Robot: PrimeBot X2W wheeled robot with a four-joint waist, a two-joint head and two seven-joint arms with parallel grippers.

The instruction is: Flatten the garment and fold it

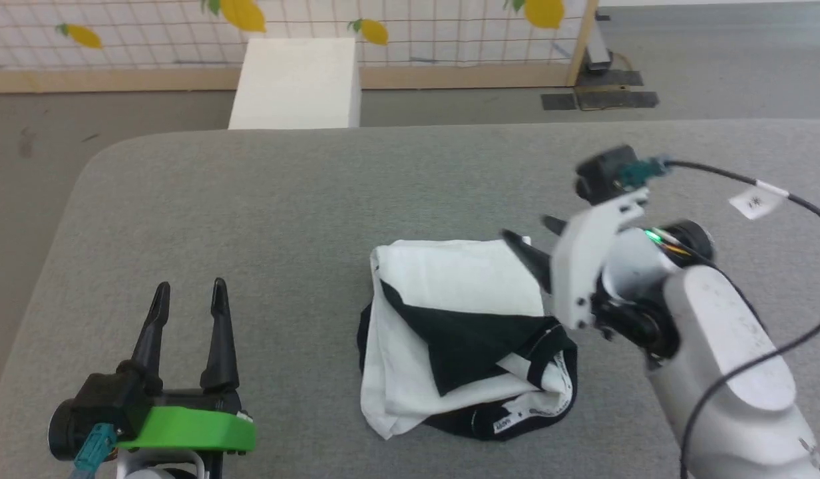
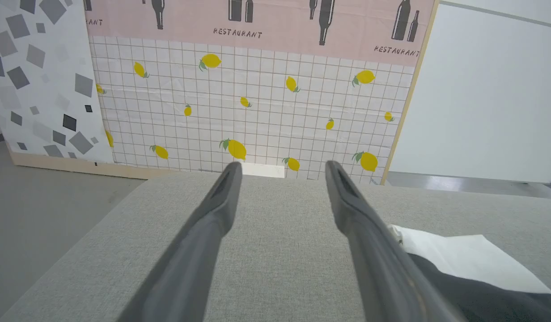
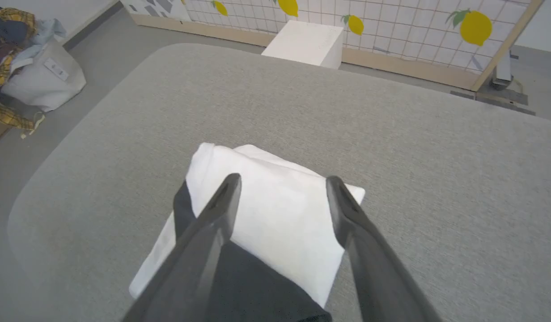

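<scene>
My right gripper grabs the folded garment by its fold of white fabric (image 1: 495,267) (image 3: 284,209) next, so that the garment moves as one bundle.
The garment (image 1: 450,319) lies folded into a compact bundle near the middle of the grey table (image 1: 283,199), white panels on top with a black sleeve across them and black collar trim at the front. My right gripper (image 1: 528,236) hovers open over the bundle's far right corner with nothing between its fingers; in the right wrist view the garment (image 3: 275,214) lies under the spread right gripper (image 3: 282,181). My left gripper (image 1: 190,289) rests open at the lower left, apart from the garment. In the left wrist view the left gripper (image 2: 282,167) points across the table, the garment (image 2: 459,259) at lower right.
A white box (image 1: 297,83) stands on the floor beyond the table's far edge, before a lemon-print tiled panel (image 1: 450,26). In the right wrist view a bag of clothes (image 3: 29,71) sits on the floor at far left. A cable (image 1: 749,183) runs from my right wrist.
</scene>
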